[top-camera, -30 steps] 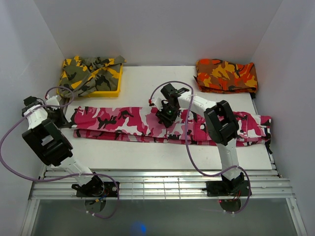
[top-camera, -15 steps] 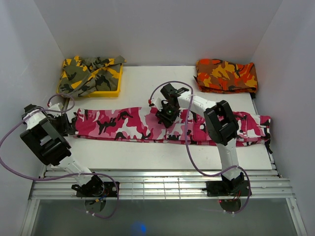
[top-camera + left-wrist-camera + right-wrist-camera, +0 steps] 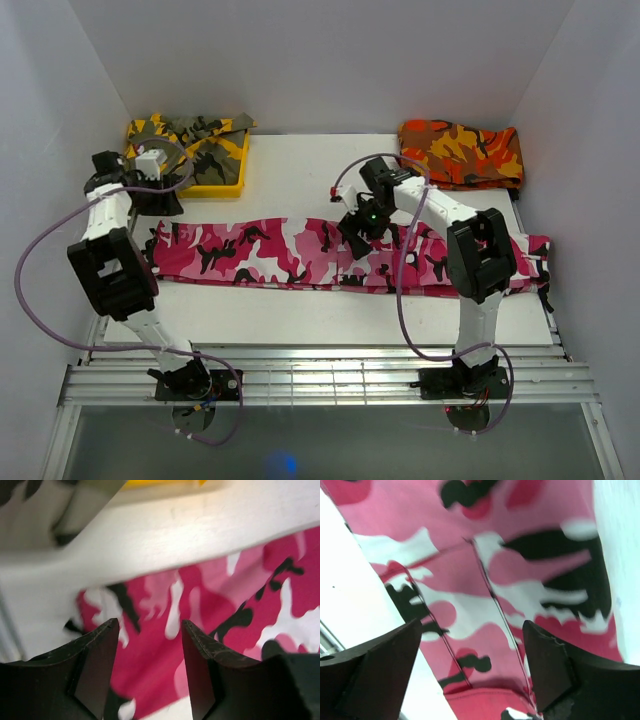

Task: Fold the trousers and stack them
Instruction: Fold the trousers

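My left gripper grabs the trousers by the edge of their end nearest the yellow tray next. It then folds that end over toward their middle.
The trousers, pink, white and black camouflage, lie in a long flat strip across the table from left to right. My left gripper hangs open just behind their left end. In the left wrist view the left gripper has only the trousers showing below its gap. My right gripper hovers open over the middle of the strip. In the right wrist view the right gripper holds nothing, with the seamed trousers beneath it.
A yellow tray at the back left holds a yellow-olive camouflage garment. An orange-red camouflage garment lies folded at the back right. White walls close in the table on three sides. The trousers' right end reaches the table's right edge.
The left gripper has opened, let go of the trousers' left end and swung back toward the yellow tray. The right gripper has opened and shifted a little right. The trousers now lie flat.
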You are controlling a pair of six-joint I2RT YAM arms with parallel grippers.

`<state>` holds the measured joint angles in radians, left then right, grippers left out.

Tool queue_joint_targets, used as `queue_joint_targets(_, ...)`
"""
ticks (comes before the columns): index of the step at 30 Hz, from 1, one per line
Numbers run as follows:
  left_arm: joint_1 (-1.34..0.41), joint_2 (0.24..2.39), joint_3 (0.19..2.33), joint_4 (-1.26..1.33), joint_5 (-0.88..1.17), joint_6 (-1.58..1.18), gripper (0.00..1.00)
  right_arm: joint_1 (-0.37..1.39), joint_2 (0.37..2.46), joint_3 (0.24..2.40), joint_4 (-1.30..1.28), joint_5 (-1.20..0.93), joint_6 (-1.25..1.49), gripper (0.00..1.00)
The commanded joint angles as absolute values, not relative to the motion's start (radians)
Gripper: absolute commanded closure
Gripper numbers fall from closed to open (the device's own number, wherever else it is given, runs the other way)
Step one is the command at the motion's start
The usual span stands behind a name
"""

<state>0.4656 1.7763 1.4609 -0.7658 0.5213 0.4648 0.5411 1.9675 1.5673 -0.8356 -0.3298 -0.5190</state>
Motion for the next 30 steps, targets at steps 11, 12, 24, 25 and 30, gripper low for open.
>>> queue_joint_targets(11,0.498,1.974,1.325,-0.647,0.414,0.318,0.37,0.089,1.830,1.370,-1.011,-0.290,-0.603,0.07)
queue_joint_targets(12,0.515,1.988,1.341,-0.656,0.414,0.321,0.37,0.081,1.827,1.350,-0.997,-0.279,-0.612,0.07)
queue_joint_targets(24,0.615,1.925,1.548,-0.859,0.477,0.396,0.32,0.095,1.928,1.264,-0.904,-0.245,-0.609,0.08)
queue_joint_targets(25,0.629,1.927,1.542,-0.873,0.462,0.396,0.32,0.095,1.927,1.256,-0.896,-0.233,-0.611,0.08)
queue_joint_targets(30,0.709,1.911,1.456,-0.873,0.459,0.423,0.32,0.095,1.910,1.250,-0.903,-0.219,-0.623,0.08)
